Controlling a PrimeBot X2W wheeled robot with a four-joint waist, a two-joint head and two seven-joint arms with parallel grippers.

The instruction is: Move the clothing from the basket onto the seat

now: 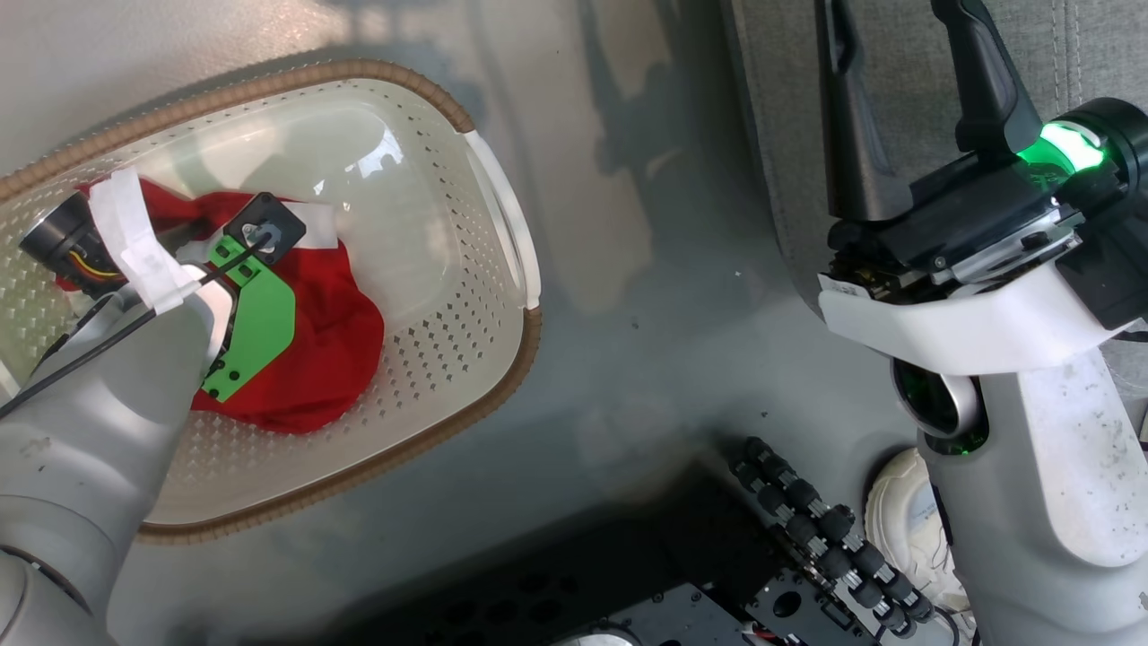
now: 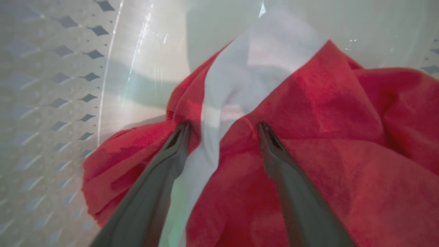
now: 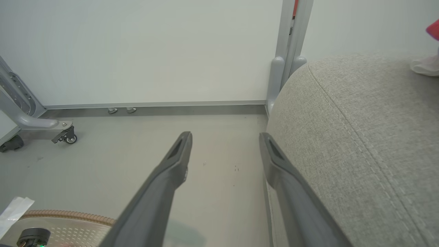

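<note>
I need to take hold of the clothing by its white piece of cloth with my left gripper next, so that I can move the clothing onto the seat point(image 1: 789, 135).
The cream basket point(image 1: 489, 359) with a brown rim stands on the floor at the left, and its rim point(image 3: 68, 216) also shows in the right wrist view. The red clothing point(image 1: 332, 341) lies bunched inside it. My left arm reaches down into the basket. My left gripper point(image 2: 223, 128) is open, with both fingertips pressed into the red clothing point(image 2: 325, 113) and its white band point(image 2: 233, 85) running between them. My right gripper point(image 3: 224, 137) is open and holds nothing, level with the rounded edge of the light-grey seat point(image 3: 360, 137). The seat point(image 1: 789, 135) fills the upper right of the head view.
My dark base and a wheel with black rollers sit at the bottom. A wheeled grey stand point(image 3: 34, 123) is at the far left by the wall, and a grey post point(image 3: 291, 51) rises behind the seat. A bit of red point(image 3: 434, 29) shows at the seat's far edge.
</note>
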